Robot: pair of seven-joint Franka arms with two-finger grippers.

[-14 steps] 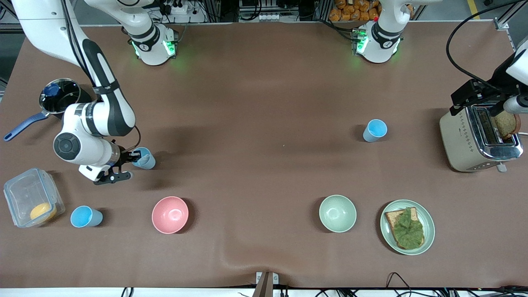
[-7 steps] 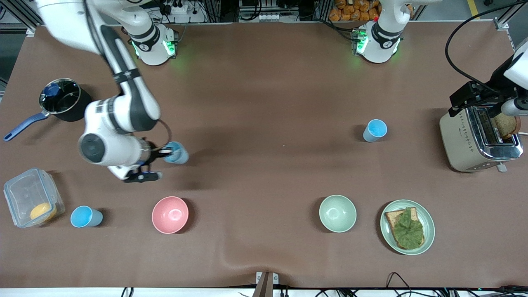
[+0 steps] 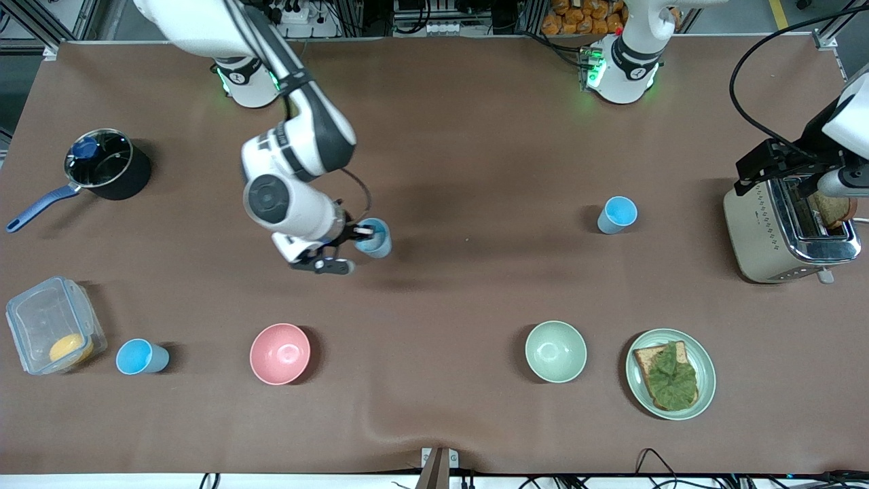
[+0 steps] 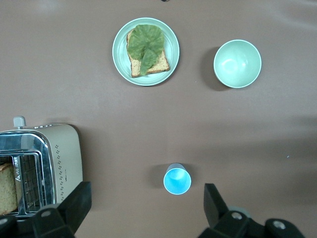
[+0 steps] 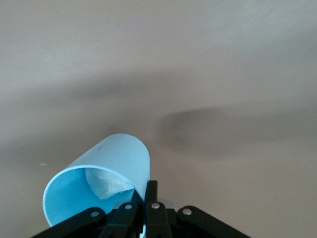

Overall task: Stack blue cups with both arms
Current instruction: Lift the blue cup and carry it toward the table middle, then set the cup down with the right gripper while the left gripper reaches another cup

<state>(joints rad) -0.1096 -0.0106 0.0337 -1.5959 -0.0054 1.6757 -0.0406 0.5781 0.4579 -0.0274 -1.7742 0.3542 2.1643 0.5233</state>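
My right gripper keeps holding the cup for now, since the cup's base (image 3: 376, 251) (image 5: 130, 141) hangs above the table, apart from its shadow. I should carry the cup about 9 cm toward the table middle and lower it about 6 cm first, then let go.
My right gripper (image 3: 361, 236) is shut on the rim of a blue cup (image 3: 377, 240) and holds it tilted above the middle of the table. In the right wrist view the cup (image 5: 99, 186) lies open toward the camera with a white patch inside, one finger inside the rim and one outside. A second blue cup (image 3: 617, 214) stands upright toward the left arm's end, also in the left wrist view (image 4: 177, 180). A third blue cup (image 3: 140, 357) stands near the right arm's end. My left gripper (image 3: 774, 163) is open and empty, high over the toaster's edge.
A pink bowl (image 3: 280, 353), a pale green bowl (image 3: 555, 351) and a plate with toast and lettuce (image 3: 703, 360) lie nearer the front camera. A toaster (image 3: 753, 231) stands at the left arm's end. A pot (image 3: 107, 163) and a plastic box (image 3: 41, 319) are at the right arm's end.
My right arm has carried the blue cup from near the pot's end toward the middle of the table. The left arm has barely moved.
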